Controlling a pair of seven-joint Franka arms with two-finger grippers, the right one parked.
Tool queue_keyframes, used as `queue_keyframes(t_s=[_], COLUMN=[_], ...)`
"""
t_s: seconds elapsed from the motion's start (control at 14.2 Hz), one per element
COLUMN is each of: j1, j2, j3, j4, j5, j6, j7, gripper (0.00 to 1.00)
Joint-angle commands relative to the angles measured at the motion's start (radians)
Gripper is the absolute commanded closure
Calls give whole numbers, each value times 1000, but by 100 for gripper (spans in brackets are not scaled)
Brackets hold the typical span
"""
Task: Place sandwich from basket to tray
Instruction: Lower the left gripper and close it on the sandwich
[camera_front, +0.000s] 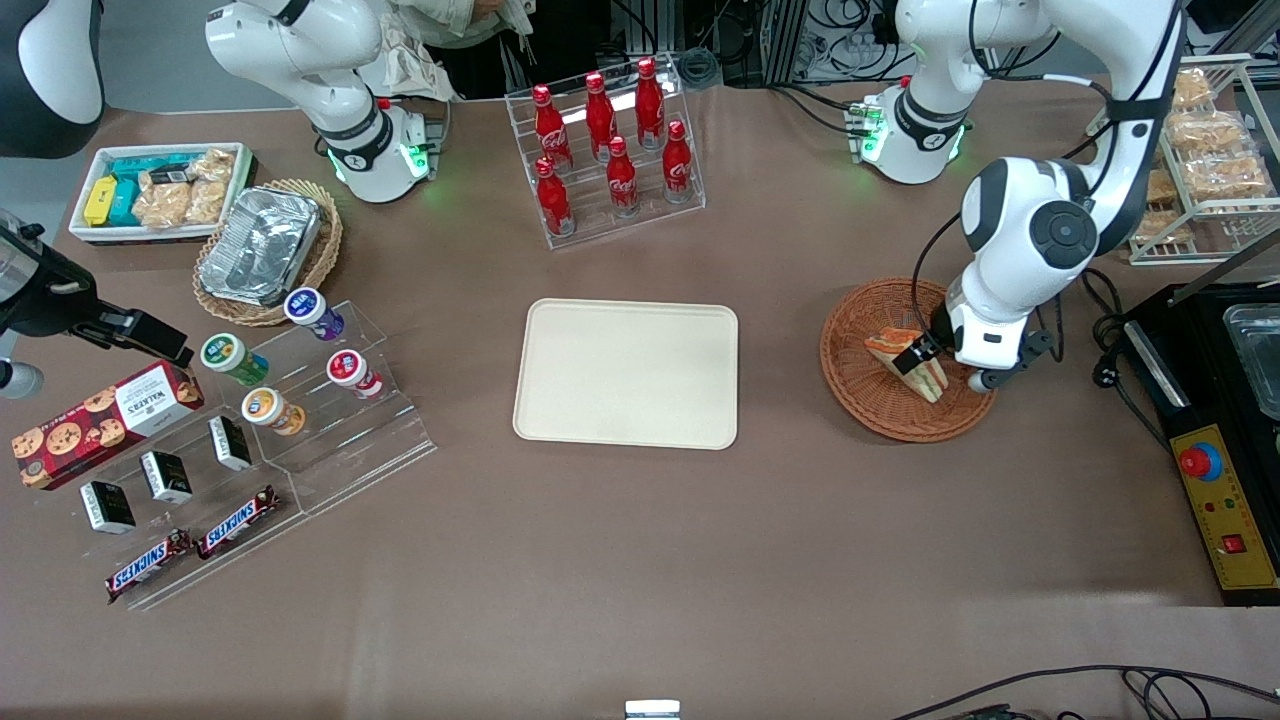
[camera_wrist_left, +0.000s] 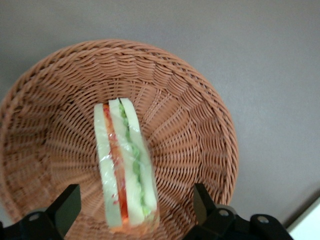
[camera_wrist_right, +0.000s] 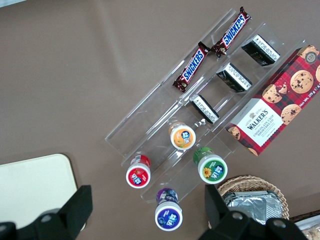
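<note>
The left gripper grabs the sandwich's crinkled wrapper end (camera_front: 891, 344) next, across both outer bread slices, to set it on the cream tray (camera_front: 625, 372).
The sandwich (camera_front: 932, 381) is a wrapped wedge of pale bread with red and green layers, lying in the reddish-brown wicker basket (camera_front: 850, 392) toward the working arm's end of the table. My left gripper (camera_front: 925, 352) is held above the basket and open. In the left wrist view the sandwich (camera_wrist_left: 125, 165) lies on the basket (camera_wrist_left: 190, 100) floor between the two black fingers (camera_wrist_left: 65, 207), which stand well apart from its sides. The cream tray (camera_front: 625, 372) lies bare at the table's middle, beside the basket.
A clear rack of red cola bottles (camera_front: 610, 150) stands farther from the front camera than the tray. A black machine (camera_front: 1220, 430) and a wire rack of bagged pastries (camera_front: 1210, 150) flank the basket. Acrylic snack stands (camera_front: 300, 400) and a tan basket with foil pan (camera_front: 265, 250) sit toward the parked arm's end.
</note>
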Motion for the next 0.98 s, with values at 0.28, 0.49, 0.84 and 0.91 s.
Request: queue_keyframes(t_s=[0.28,0.49,0.84,0.91], j1=[-25,-25,-19,-15], j2=[54,50,-14,-40], j3=[0,0,0,2], j4=[-69,-67,-41,-21], j5=[1,2,-2,-4], j6=[129,126,86,36], j7=[-15,-4,-21,-21], gripper=[5,77,100,100])
